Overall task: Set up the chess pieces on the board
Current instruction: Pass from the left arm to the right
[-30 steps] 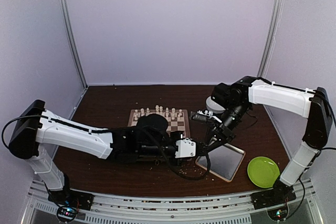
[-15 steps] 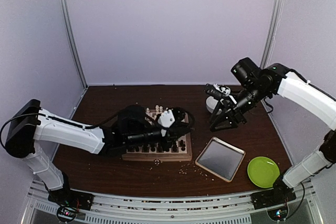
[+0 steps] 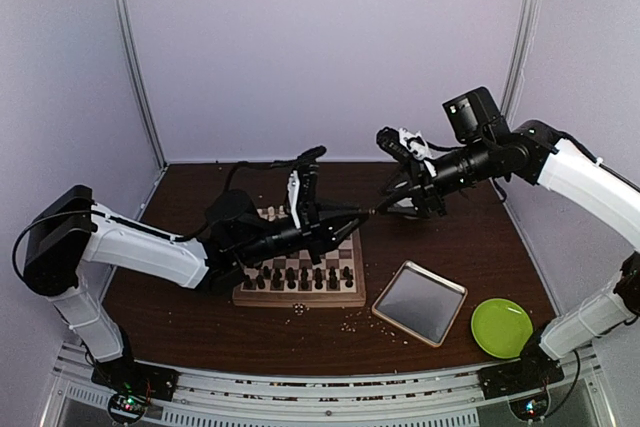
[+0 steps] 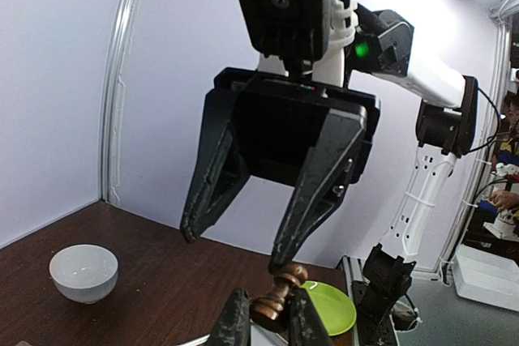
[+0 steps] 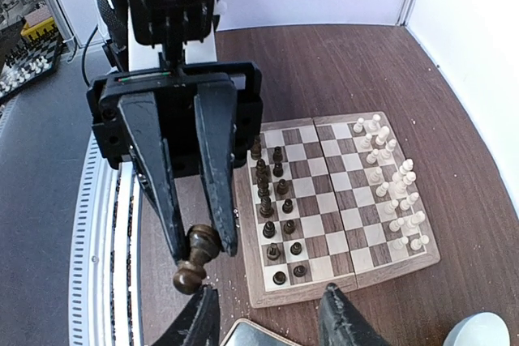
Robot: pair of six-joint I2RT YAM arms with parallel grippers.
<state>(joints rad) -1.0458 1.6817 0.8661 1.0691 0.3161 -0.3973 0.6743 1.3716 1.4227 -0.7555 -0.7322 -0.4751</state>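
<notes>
The base of the dark brown pawn has to stay free to stand on the board, so my right gripper should grab the pawn by its round head.
The board lies mid-table, dark chess pieces in its near rows. In the right wrist view the board shows dark pieces on one side and cream pieces on the other. My left gripper is raised above the board's right edge, shut on a dark brown pawn, also seen in the right wrist view. My right gripper faces it in the air, open. One of its fingertips touches the pawn's head.
A shiny metal tray lies right of the board, a green plate beyond it. A white bowl stands on the table at the back right. Pale crumbs are scattered along the board's front.
My left gripper has lifted from the table near the tray, over the board, to point right. My right arm rose and swung left until both grippers meet in the air.
</notes>
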